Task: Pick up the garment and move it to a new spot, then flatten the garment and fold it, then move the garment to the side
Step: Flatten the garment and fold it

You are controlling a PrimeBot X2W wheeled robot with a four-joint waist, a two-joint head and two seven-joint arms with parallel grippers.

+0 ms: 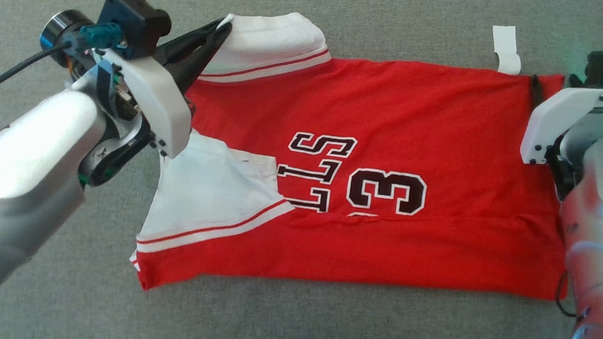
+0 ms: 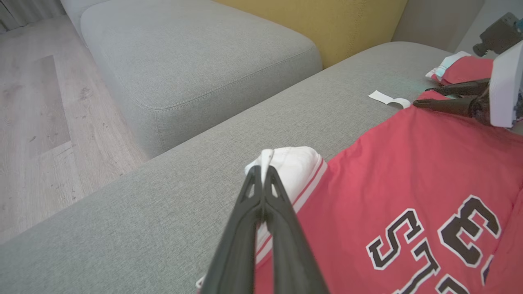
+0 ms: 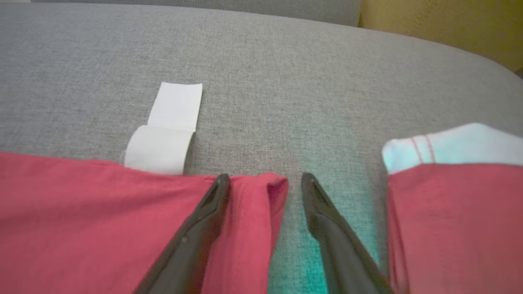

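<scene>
I should next use my right gripper to grab the jersey by its red hem corner [image 1: 552, 83] beside the white tag [image 1: 506, 50]. Then I can fold the jersey into a narrow piece of cloth.
The garment [image 1: 369, 142] is a red jersey with white sleeves and black lettering, lying on the grey cushion [image 1: 288, 326] with its near side folded over part of the lettering. My left gripper [image 1: 224, 23] is at its upper left, shut on the edge of the white sleeve [image 2: 294, 163]; in the left wrist view the fingers [image 2: 264, 163] pinch that white cloth. My right gripper [image 3: 265, 177] stands open at the jersey's upper right corner [image 3: 261, 192], its fingers straddling a folded bit of red hem. The left wrist view also shows my right gripper [image 2: 421, 96] over that corner.
The jersey's white label sticks [image 3: 167, 130] out just beyond its far edge. More red-and-white cloth [image 3: 449, 196] lies to the right of my right gripper. A second grey cushion [image 2: 196, 61], a yellow cushion [image 2: 327, 24] and wooden floor [image 2: 32, 122] lie beyond.
</scene>
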